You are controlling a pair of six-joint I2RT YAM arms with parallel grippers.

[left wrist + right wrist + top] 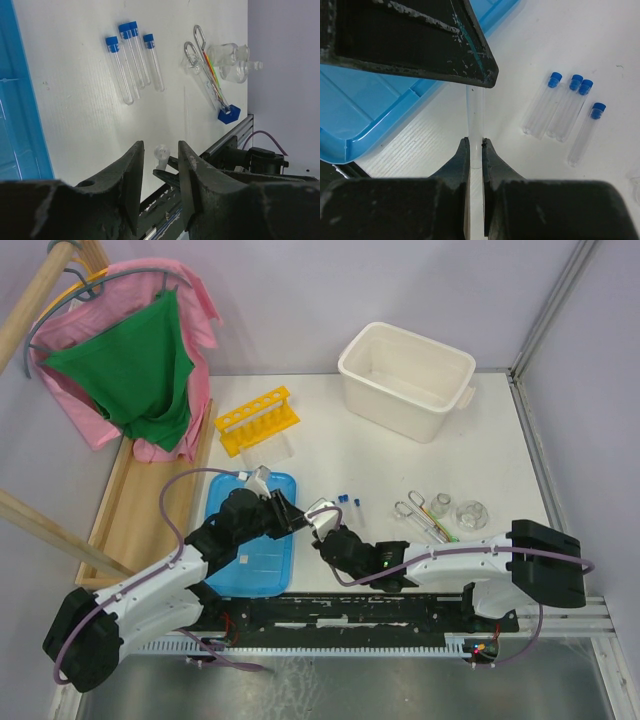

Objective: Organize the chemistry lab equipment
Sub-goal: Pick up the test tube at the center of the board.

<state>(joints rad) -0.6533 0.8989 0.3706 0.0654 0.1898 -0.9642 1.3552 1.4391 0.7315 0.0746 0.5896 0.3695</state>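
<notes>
The tube's upper end lies between both fingers, one reaching past the tube's end, so my left gripper closes on the tube next.
My right gripper (475,142) (322,520) is shut on the rounded end of a clear tube (475,115), held above the white table. The tube's other end runs under my left gripper's finger (420,40) and has no cap. My left gripper (160,146) (292,512) is open; between its fingers I see the tube (161,151) end-on. Several blue-capped tubes (132,65) (565,110) lie side by side on the table. Metal tongs (200,50), coloured rods (216,80) and two glass flasks (230,62) lie further right. The yellow rack (258,420) stands at the back.
The shallow blue tray (255,550) lies under the left arm. A white tub (405,380) stands at the back right. Pink and green cloths (130,370) hang on a wooden frame at the left. A black rail (380,615) runs along the near edge.
</notes>
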